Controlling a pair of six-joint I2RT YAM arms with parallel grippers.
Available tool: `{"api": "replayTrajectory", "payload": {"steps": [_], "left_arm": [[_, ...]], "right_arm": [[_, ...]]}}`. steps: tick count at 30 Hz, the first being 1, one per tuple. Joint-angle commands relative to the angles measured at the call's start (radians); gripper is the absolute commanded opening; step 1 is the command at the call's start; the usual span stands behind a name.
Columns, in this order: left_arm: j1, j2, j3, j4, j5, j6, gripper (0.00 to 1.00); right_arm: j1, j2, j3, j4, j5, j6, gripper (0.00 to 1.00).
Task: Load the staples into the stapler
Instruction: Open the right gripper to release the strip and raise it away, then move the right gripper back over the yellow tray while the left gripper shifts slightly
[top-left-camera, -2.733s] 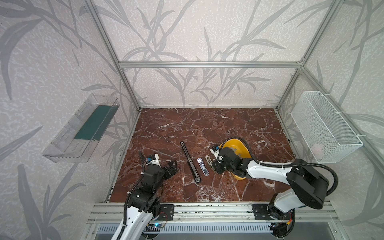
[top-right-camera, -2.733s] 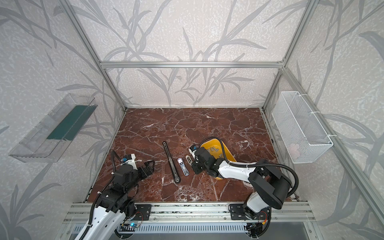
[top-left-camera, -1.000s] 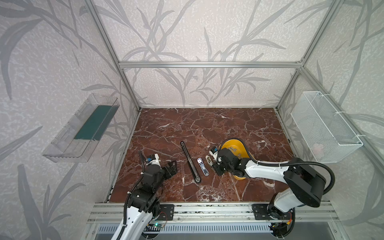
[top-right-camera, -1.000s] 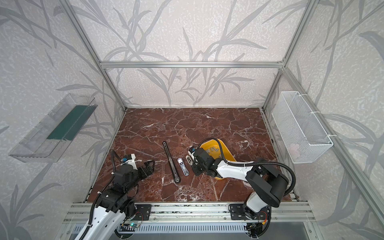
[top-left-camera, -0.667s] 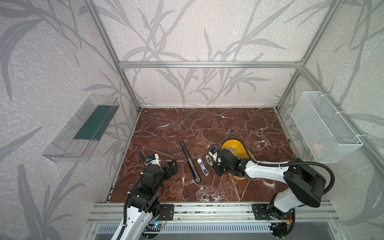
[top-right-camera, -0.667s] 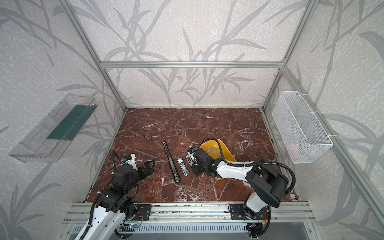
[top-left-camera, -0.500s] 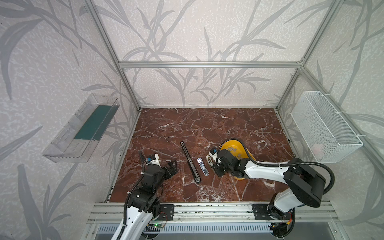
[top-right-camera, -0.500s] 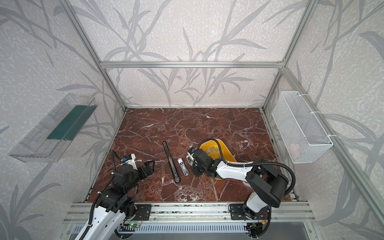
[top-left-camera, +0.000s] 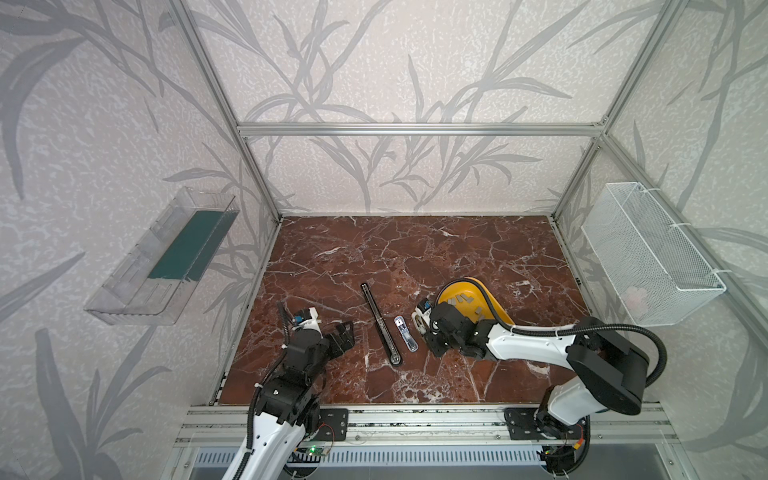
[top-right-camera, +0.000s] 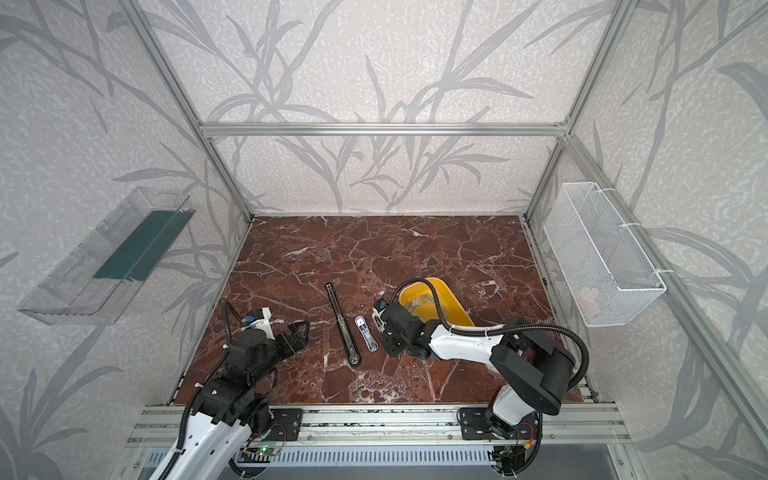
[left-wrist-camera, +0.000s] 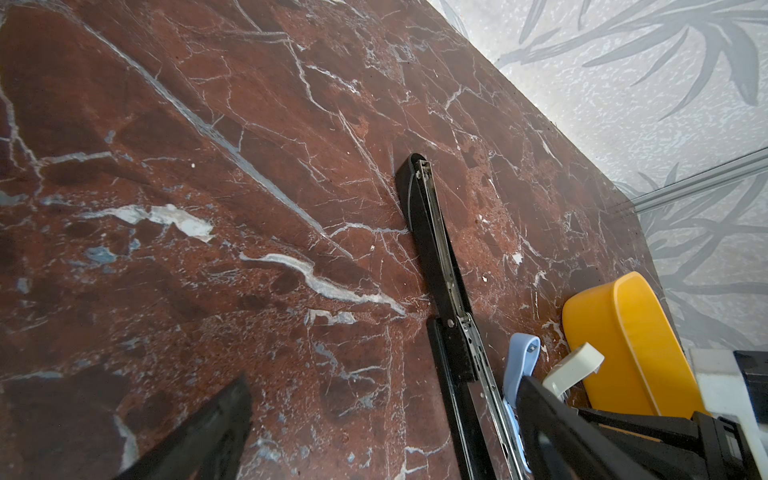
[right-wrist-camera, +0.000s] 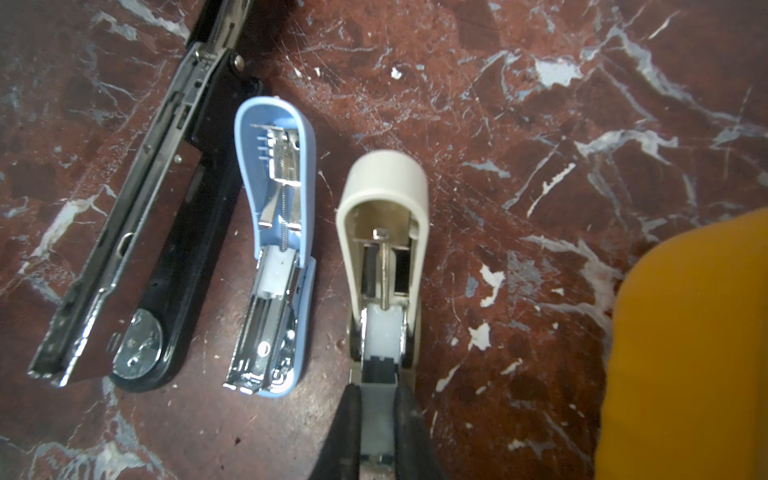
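The robot's right gripper is ready to open now: the grey strip of staples lies lengthwise inside the cream stapler's channel (right-wrist-camera: 380, 369), and the strip would rest there if let go.
My right gripper (right-wrist-camera: 377, 419) is shut on a grey strip of staples (right-wrist-camera: 377, 409). The strip's front end sits at the open metal channel of the small cream stapler (right-wrist-camera: 382, 232), which lies opened flat on the marble. In both top views this gripper (top-left-camera: 424, 329) (top-right-camera: 384, 328) hangs low over the cream stapler (top-left-camera: 417, 321), hiding most of it. More staples (top-left-camera: 463, 300) (top-right-camera: 419, 301) lie in the yellow bowl (top-left-camera: 492, 297) just behind. My left gripper (top-left-camera: 343, 334) (left-wrist-camera: 382, 432) rests open and holds nothing, left of the staplers.
A small blue stapler (right-wrist-camera: 276, 232) (top-left-camera: 405, 338) and a long black stapler (right-wrist-camera: 137, 208) (top-left-camera: 380, 320) lie opened beside the cream one. The yellow bowl (right-wrist-camera: 685, 353) is close on the right arm's side. A clear shelf (top-left-camera: 166, 257) and a wire basket (top-left-camera: 648, 253) hang on the walls.
My right gripper has crept slightly toward the cream stapler with the strip in it. The left arm has not moved.
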Motion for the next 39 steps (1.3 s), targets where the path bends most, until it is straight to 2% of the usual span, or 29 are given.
{"api": "replayTrajectory", "payload": {"steps": [1,8,21,24,30,32,36,39], "left_arm": [[0.001,-0.008,-0.01,-0.006,-0.012,-0.007,0.99],[0.001,-0.009,-0.01,-0.006,-0.012,-0.007,0.99],[0.001,-0.009,-0.011,-0.006,-0.012,-0.007,0.99],[0.001,-0.008,-0.011,-0.005,-0.011,-0.008,0.99],[0.001,-0.007,-0.009,-0.004,-0.011,-0.007,0.99],[0.001,-0.005,-0.005,-0.005,-0.022,-0.004,0.99],[0.001,0.038,0.056,-0.037,-0.13,-0.029,0.99],[0.001,0.116,0.106,0.059,-0.097,-0.005,0.99]], "right_arm": [[0.007,0.022,0.012,-0.065,0.015,0.016,0.06],[0.01,0.018,0.016,-0.067,0.02,0.016,0.22],[0.014,-0.045,0.008,-0.047,0.022,0.011,0.33],[0.014,-0.096,0.006,-0.033,0.022,0.005,0.37],[0.013,-0.227,0.02,-0.027,0.019,-0.007,0.37],[0.013,-0.296,0.017,-0.051,0.058,-0.015,0.37],[0.011,-0.454,-0.044,-0.039,0.186,-0.039,0.36],[-0.011,-0.548,-0.078,-0.047,0.247,-0.045,0.35]]}}
